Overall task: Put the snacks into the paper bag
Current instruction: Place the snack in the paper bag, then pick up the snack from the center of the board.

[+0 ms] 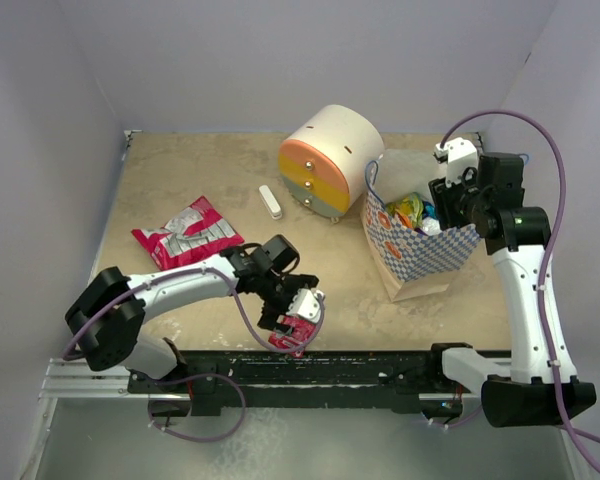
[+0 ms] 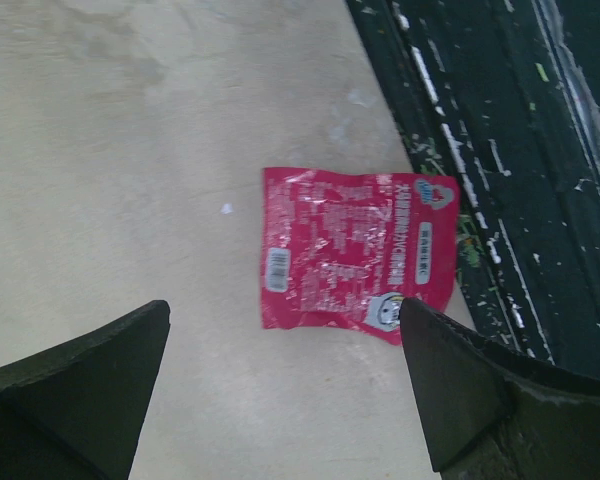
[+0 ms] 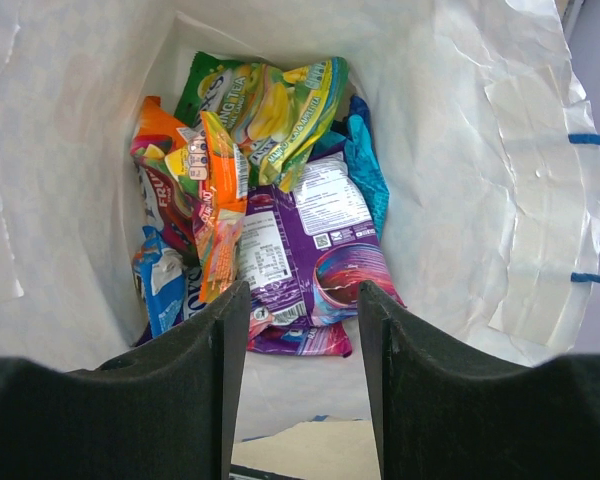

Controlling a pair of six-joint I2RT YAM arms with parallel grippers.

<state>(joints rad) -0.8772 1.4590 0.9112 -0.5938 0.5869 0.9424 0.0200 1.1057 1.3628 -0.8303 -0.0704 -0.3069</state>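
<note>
The left gripper will grab the small pink snack packet (image 2: 355, 260) by its nearest edge, so the packet's far edge (image 2: 360, 180) stays free for the handover to the right gripper.
A small pink snack packet (image 2: 355, 260) lies flat near the table's front edge; it also shows in the top view (image 1: 291, 333). My left gripper (image 1: 300, 308) hovers just above it, open and empty (image 2: 285, 400), with the packet just ahead of the fingertips. A red-and-silver packet (image 1: 187, 233) lies at the left. The paper bag (image 1: 425, 250) stands at the right. My right gripper (image 1: 445, 200) is open and empty over its mouth (image 3: 298, 370). Inside lie a purple packet (image 3: 310, 260), a green one (image 3: 270, 100), an orange one (image 3: 215, 200) and a blue one (image 3: 160, 285).
A cream round drawer unit (image 1: 330, 162) stands at the back centre. A small white stick (image 1: 269, 201) lies to its left. The black rail (image 2: 500, 150) runs along the front edge right beside the pink packet. White walls enclose the table.
</note>
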